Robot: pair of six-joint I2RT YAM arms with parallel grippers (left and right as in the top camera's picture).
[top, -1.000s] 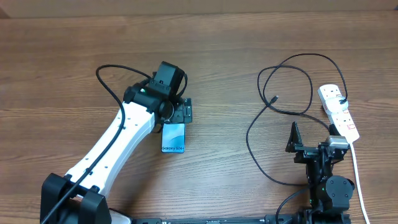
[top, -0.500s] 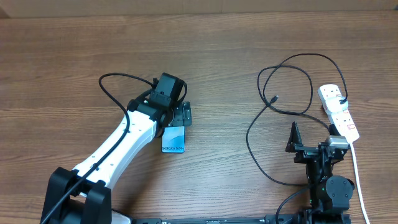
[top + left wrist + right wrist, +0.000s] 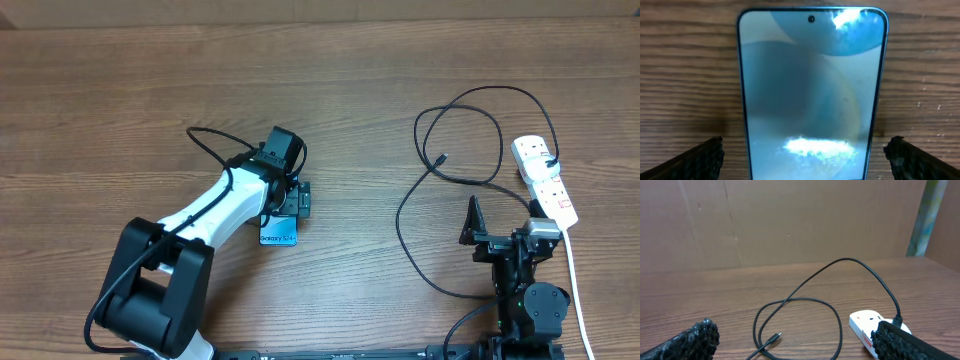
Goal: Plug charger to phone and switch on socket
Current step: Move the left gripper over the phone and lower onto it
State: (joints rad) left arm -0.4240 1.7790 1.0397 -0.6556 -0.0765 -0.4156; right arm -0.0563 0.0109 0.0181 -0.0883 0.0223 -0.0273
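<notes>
My left gripper should take the phone by both long edges toward its far end point(image 3: 810, 113), so the phone's near end stays free for the handover to the right gripper.
The phone point(image 3: 279, 232) lies flat on the wooden table, screen up, blue and white. My left gripper point(image 3: 292, 197) hovers over its far end, open. In the left wrist view the phone point(image 3: 810, 95) fills the middle, and the left gripper point(image 3: 809, 159) straddles it, one finger on each side and neither touching it. The charger's black cable loops at the right, its plug tip point(image 3: 440, 160) lying free on the wood. The white socket point(image 3: 545, 178) sits at the far right. My right gripper point(image 3: 503, 218) is open and empty near the front edge, facing the plug tip point(image 3: 775, 339) and the socket point(image 3: 870, 325).
A thick white cord point(image 3: 572, 270) runs from the socket toward the front edge beside the right arm. The cable's far end is plugged into the socket's far outlet point(image 3: 553, 160). A brown wall point(image 3: 790, 220) rises behind the table.
The left arm has swung its elbow to the right, and its gripper has shifted slightly right and nearer over the phone. Phone, cable and right arm have not moved.
</notes>
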